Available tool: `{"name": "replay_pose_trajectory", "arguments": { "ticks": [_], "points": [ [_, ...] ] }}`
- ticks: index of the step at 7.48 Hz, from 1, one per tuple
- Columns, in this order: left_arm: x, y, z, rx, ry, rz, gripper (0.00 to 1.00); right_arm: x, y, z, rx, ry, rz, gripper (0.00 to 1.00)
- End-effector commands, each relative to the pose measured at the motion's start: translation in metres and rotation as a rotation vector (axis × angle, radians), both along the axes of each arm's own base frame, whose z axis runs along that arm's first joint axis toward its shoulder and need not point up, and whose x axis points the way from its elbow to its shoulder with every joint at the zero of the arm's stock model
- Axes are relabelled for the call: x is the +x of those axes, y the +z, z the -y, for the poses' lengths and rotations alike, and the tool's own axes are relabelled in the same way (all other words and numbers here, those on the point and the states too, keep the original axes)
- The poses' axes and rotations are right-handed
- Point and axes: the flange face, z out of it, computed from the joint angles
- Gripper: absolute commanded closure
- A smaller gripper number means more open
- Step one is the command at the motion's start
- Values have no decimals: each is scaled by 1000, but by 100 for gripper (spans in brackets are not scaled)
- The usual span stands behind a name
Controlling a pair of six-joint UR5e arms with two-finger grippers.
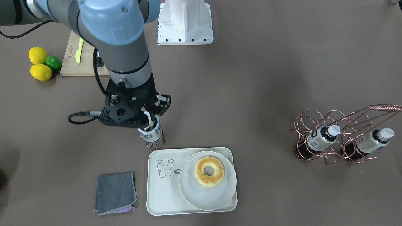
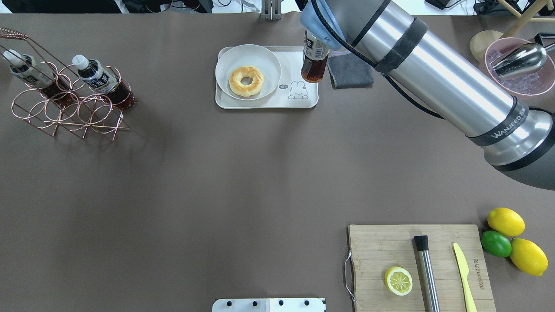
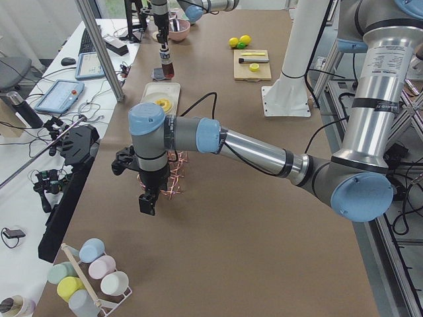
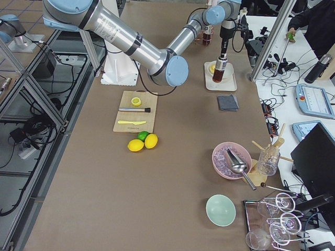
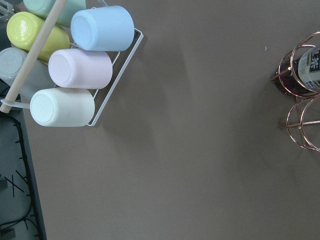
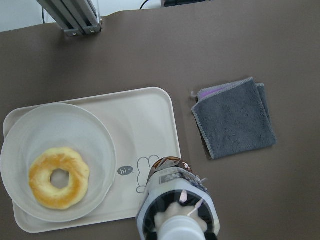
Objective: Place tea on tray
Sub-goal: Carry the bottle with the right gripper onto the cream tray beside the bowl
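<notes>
The bottle's base (image 1: 157, 145) is still outside the tray's rim (image 1: 171, 148) in the front view, so my right gripper should lower the bottle about 7 cm and move it about 3 cm inward over the tray next, before it lets go.
My right gripper (image 1: 150, 123) is shut on the cap end of the tea bottle (image 1: 154, 137), holding it upright. The bottle (image 2: 314, 60) hangs by the corner of the cream tray (image 1: 163, 191) that carries the cartoon drawing (image 6: 150, 169), on the gray cloth's side. In the right wrist view the bottle (image 6: 175, 210) overlaps that corner of the tray (image 6: 145, 115). It does not touch the tray yet. My left gripper (image 3: 147, 201) shows only in the exterior left view, above bare table near the copper rack; I cannot tell if it is open or shut.
A round white plate (image 1: 201, 197) with a donut (image 1: 209, 171) fills the tray's other half. A folded gray cloth (image 1: 115, 192) lies beside the tray. Two alike bottles (image 2: 97, 76) stand upright in a copper wire rack (image 2: 65, 112). A cutting board (image 2: 416, 264), lemons and a lime (image 2: 496, 243) lie nearer the robot.
</notes>
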Motion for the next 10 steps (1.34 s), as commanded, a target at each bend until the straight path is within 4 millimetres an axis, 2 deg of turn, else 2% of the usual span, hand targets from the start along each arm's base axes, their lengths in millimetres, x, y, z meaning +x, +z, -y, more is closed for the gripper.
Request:
{"name": "replay_pose_trajectory", "arguments": {
  "ticks": [1,3,5,9,10],
  "points": [
    [0,-4,5,4,-2,2,3,-18,32,39,21,1,24,100],
    [-1,-6,8,7,-2,2,3,-37,41,37,28,-14,17,100],
    [0,-2,8,1,0,2,3,-61,40,27,59,-23,14,100],
    [1,-2,11,0,1,0,3,-67,39,25,76,-21,8,100],
    [1,-3,12,1,1,2,3,-67,40,25,78,-22,6,21]
  ]
}}
